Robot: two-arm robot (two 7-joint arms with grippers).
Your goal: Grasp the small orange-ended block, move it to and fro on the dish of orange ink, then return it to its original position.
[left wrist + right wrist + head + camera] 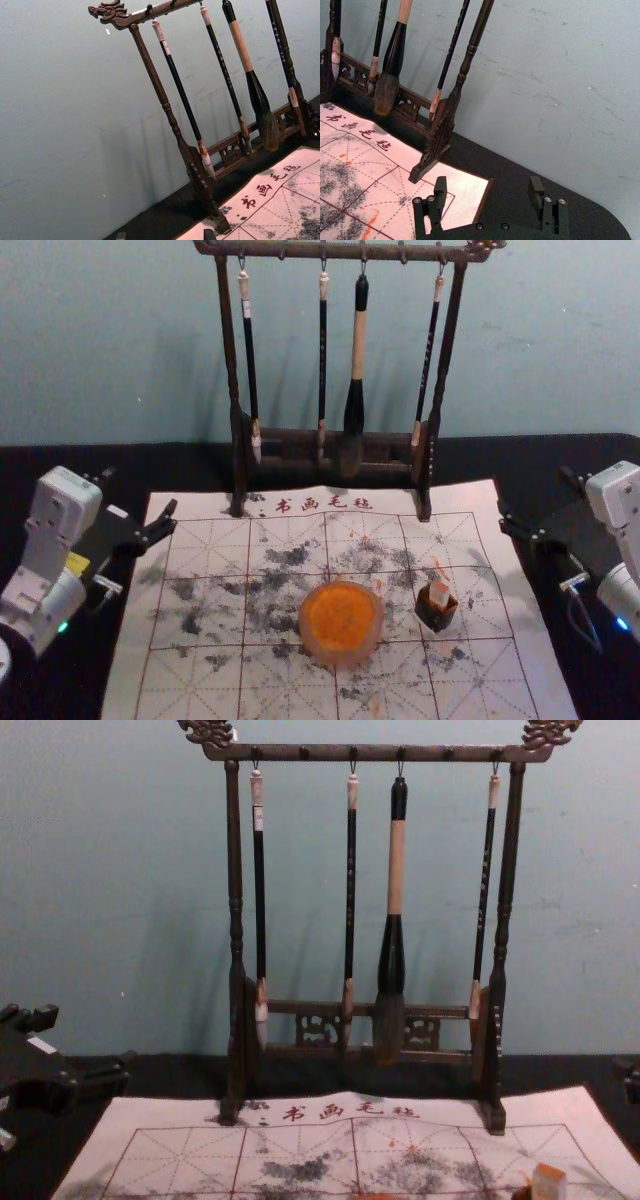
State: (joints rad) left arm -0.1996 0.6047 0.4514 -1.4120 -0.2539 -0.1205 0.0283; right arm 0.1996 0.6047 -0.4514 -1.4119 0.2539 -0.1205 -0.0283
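My right gripper needs to go to the small block and grab its upper end (548, 1180), because the dark little holder (522, 1193) hides the bottom of the block.
The small pale block (439, 592), with orange on it, stands upright in a dark little holder (436, 614) right of the dish. Orange ink fills the round dish (341, 622) on the mat. In the chest view the block (548, 1184) rises at the lower right, and a sliver of the orange ink (378, 1196) touches the bottom edge. My left gripper (141, 490) is open off the mat's left side; its fingertips (165, 235) reach into the left wrist view, apart. My right gripper (535, 490) hovers by the mat's right edge, open and empty, also in its wrist view (488, 184).
A dark wooden rack (232, 370) with several hanging brushes stands across the mat's back edge, near the wall. The ink-stained felt mat (200, 680) with a printed grid lies on the black table (60, 465).
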